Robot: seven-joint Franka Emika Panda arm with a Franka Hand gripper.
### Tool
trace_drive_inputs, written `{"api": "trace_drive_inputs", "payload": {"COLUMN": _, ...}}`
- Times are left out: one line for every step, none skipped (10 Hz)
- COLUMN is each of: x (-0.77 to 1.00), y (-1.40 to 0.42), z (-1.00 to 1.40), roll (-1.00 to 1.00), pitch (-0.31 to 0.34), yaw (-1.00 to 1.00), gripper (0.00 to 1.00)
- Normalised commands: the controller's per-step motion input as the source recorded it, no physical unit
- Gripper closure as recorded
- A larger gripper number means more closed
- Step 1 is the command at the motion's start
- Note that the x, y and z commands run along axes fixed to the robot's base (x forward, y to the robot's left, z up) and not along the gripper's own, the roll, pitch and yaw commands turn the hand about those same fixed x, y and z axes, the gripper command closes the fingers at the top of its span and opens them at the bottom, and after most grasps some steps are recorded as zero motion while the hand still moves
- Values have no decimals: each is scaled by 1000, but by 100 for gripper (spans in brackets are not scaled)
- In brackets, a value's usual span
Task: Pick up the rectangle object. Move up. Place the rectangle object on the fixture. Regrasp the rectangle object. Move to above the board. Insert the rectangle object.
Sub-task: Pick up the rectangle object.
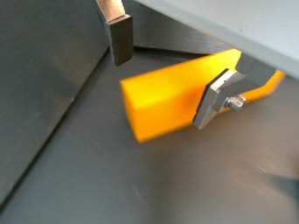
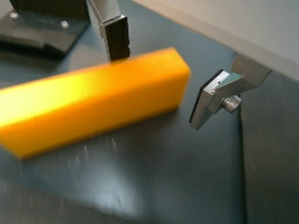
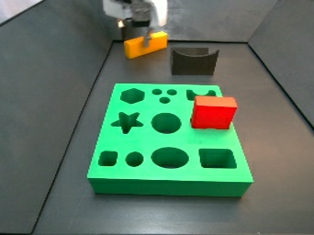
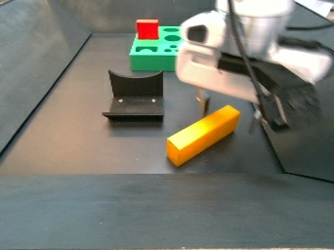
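The rectangle object needs to go on the fixture (image 3: 193, 61), so my gripper should grab it by its long sides next.
The rectangle object (image 4: 202, 135) is a smooth orange-yellow block lying flat on the dark floor, seen in both wrist views (image 1: 176, 94) (image 2: 93, 103) and at the far end in a side view (image 3: 143, 46). My gripper (image 4: 240, 111) (image 3: 142, 33) stands open and low over one end of it, a finger on each side (image 1: 170, 74) (image 2: 163, 68). Neither pad (image 1: 215, 98) is against the block; both stand clear of it. The fixture (image 4: 135, 96) (image 3: 193, 61) sits beside the block. The green board (image 3: 147, 170) (image 4: 167, 59) lies farther off.
A red cube (image 3: 214, 112) (image 4: 147, 31) rests on the board near its edge. Sloping dark walls (image 3: 61, 83) (image 4: 39, 88) enclose the floor on both sides. A corner of the fixture's base plate (image 2: 41, 31) shows near the block.
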Motion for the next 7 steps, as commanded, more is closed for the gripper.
{"api": "trace_drive_inputs", "payload": {"x": -80, "y": 86, "z": -709, "roll": 13, "pitch": -114, "yaw": -100, "gripper": 0}}
{"api": "trace_drive_inputs", "payload": {"x": -3, "y": 0, "z": -1000, "roll": 113, "pitch": -80, "yaw": -120, "gripper": 0}}
{"api": "trace_drive_inputs", "payload": {"x": 0, "y": 0, "z": -969, "roll": 179, "pitch": -46, "yaw": -57, "gripper": 0}}
{"api": "trace_drive_inputs", "payload": {"x": 0, "y": 0, "z": -223, "roll": 0, "pitch": -53, "yaw": 0, "gripper": 0}}
{"api": "trace_drive_inputs", "payload": {"x": 23, "y": 0, "z": 0, "roll": 11, "pitch": 39, "yaw": 0, "gripper": 0}}
{"api": "trace_drive_inputs", "payload": {"x": 0, "y": 0, "z": 0, "roll": 0, "pitch": 0, "yaw": 0, "gripper": 0}}
{"api": "trace_drive_inputs", "payload": {"x": 0, "y": 0, "z": 0, "roll": 0, "pitch": 0, "yaw": 0, "gripper": 100}}
